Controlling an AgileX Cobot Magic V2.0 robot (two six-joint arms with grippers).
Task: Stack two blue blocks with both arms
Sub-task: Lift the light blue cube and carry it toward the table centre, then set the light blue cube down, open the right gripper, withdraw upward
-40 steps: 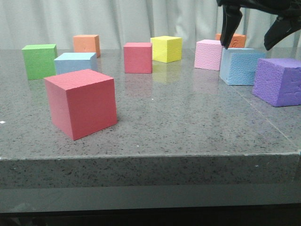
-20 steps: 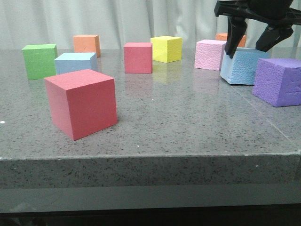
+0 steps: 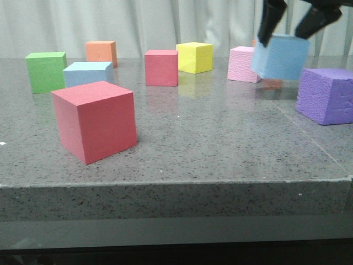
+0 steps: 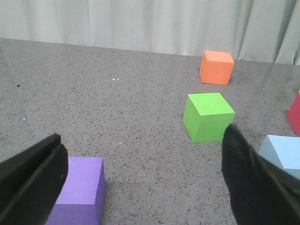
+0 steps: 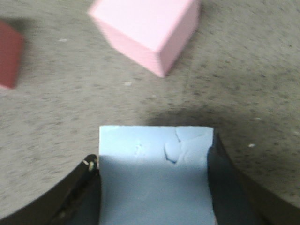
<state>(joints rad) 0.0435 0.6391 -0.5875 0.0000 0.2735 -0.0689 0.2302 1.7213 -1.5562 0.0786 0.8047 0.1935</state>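
Note:
The blue block's lower edge (image 3: pixel 276 77) hangs above the table beside the purple cube. My right gripper should keep its hold and first carry the block about 14 cm across, toward the other blue block, and about 4 cm down, because the block would fall if the gripper opened now.
One blue block (image 3: pixel 280 56) hangs clear of the table at the far right, with my right gripper (image 3: pixel 282 37) shut on it from above. In the right wrist view that block (image 5: pixel 154 173) fills the gap between the dark fingers (image 5: pixel 79 187), which press its two sides, and a pale scuff marks its top. The other blue block (image 3: pixel 88 73) rests on the table at the far left, beside the green cube (image 3: pixel 46 70). My left gripper (image 4: pixel 143 138) is open and wide with nothing between its fingers. The resting blue block (image 4: pixel 283 152) shows at the edge of its view.
A big red cube (image 3: pixel 95 120) stands near the front left. A purple cube (image 3: pixel 328 96) sits right of the lifted block, a pink cube (image 3: pixel 244 64) behind it. Red (image 3: pixel 161 67), yellow (image 3: pixel 194 57) and orange (image 3: pixel 101 53) cubes line the back. Another purple cube (image 4: pixel 77 187) lies by the left fingers.
My right gripper came down around the blue block at the right, shut on it and raised it off the table. The other cubes have not moved.

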